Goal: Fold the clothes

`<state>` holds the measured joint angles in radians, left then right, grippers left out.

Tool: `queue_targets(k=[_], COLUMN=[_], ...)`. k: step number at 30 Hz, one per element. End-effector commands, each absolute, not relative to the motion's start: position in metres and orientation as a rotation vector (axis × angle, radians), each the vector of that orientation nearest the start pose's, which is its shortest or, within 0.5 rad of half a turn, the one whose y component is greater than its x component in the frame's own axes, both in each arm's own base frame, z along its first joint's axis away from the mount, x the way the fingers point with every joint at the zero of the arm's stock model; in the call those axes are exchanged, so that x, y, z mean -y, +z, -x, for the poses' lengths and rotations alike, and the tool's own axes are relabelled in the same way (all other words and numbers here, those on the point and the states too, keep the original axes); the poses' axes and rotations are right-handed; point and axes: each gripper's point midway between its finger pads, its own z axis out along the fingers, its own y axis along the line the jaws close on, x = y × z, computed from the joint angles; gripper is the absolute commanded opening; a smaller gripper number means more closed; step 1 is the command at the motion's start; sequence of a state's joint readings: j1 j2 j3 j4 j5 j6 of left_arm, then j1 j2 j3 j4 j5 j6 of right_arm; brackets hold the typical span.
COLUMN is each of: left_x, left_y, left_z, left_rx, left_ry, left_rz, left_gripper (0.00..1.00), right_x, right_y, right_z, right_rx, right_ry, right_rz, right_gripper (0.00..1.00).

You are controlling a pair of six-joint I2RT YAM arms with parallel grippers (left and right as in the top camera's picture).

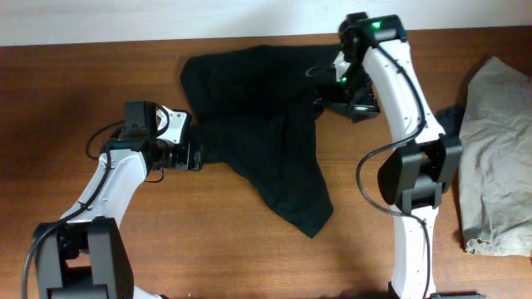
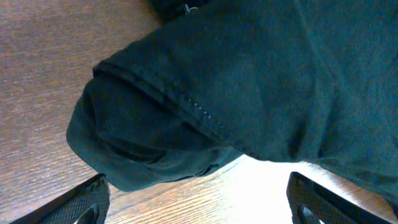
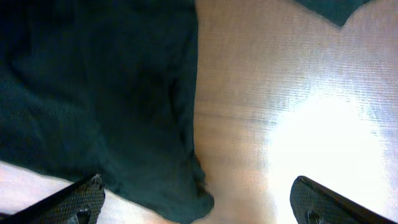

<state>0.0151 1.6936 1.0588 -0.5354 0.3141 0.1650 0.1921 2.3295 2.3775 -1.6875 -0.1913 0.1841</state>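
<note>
I should next grab the black shorts (image 1: pixel 266 141) by the outer edge of their fabric with my right gripper, to pull the rumpled shorts straight for folding.
The black shorts (image 1: pixel 266 141) lie spread and rumpled on the wooden table (image 1: pixel 208 241), a pointed corner reaching toward the front. My left gripper (image 1: pixel 198 155) is open at the shorts' left edge; in the left wrist view a stitched, bunched hem (image 2: pixel 186 124) lies just ahead of the open fingers (image 2: pixel 199 208), bare wood between them. My right gripper (image 1: pixel 326 93) is open at the shorts' upper right edge; in the right wrist view the black fabric edge (image 3: pixel 124 112) lies between and ahead of the spread fingers (image 3: pixel 199 205).
A crumpled light grey cloth (image 1: pixel 499 158) lies at the table's right edge, with a small dark item (image 1: pixel 453 116) next to it. The white wall strip runs along the table's far edge.
</note>
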Motion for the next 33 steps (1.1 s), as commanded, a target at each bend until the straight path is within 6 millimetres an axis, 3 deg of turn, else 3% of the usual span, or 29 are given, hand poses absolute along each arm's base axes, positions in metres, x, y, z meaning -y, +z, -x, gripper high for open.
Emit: queue_targets(k=[1, 3, 6, 9, 10, 14, 17, 20, 28, 30, 33], left_x=[0.048, 0.048, 0.048, 0.048, 0.048, 0.048, 0.048, 0.048, 0.048, 0.048, 0.048], left_y=[0.058, 0.058, 0.058, 0.058, 0.058, 0.058, 0.058, 0.058, 0.059, 0.059, 0.059], left_z=[-0.379, -0.378, -0.378, -0.378, -0.379, -0.379, -0.379, -0.379, -0.379, -0.380, -0.380], left_rx=[-2.683, -2.684, -2.683, -2.683, -2.683, -2.683, -2.683, -2.682, -2.679, -2.677, -2.676], left_ry=[-0.374, -0.374, -0.375, -0.375, -0.375, -0.375, -0.375, -0.375, -0.374, -0.374, -0.373], left_rz=[-0.313, -0.313, -0.313, -0.313, -0.312, -0.312, -0.312, -0.313, -0.313, -0.313, -0.313], left_gripper=[0.91, 0.91, 0.91, 0.91, 0.91, 0.91, 0.91, 0.91, 0.91, 0.91, 0.91], right_x=[-0.122, -0.119, -0.117, -0.129, -0.133, -0.133, -0.129, -0.129, -0.145, -0.149, -0.161], right_y=[0.187, 0.195, 0.190, 0.166, 0.149, 0.103, 0.083, 0.064, 0.037, 0.032, 0.025], right_z=[-0.393, -0.384, -0.365, -0.338, -0.320, -0.276, -0.259, -0.260, -0.291, -0.297, -0.304], right_rx=[-3.115, -3.084, -3.054, -3.027, -3.040, -3.180, -3.240, -3.213, -3.029, -3.010, -2.981], right_ry=[0.189, 0.122, 0.136, 0.318, 0.388, 0.468, 0.462, 0.471, 0.556, 0.582, 0.677], right_rz=[0.100, 0.101, 0.088, 0.098, 0.102, 0.082, 0.070, 0.098, 0.297, 0.307, 0.320], right_gripper=[0.99, 0.99, 0.99, 0.99, 0.99, 0.98, 0.94, 0.94, 0.93, 0.87, 0.56])
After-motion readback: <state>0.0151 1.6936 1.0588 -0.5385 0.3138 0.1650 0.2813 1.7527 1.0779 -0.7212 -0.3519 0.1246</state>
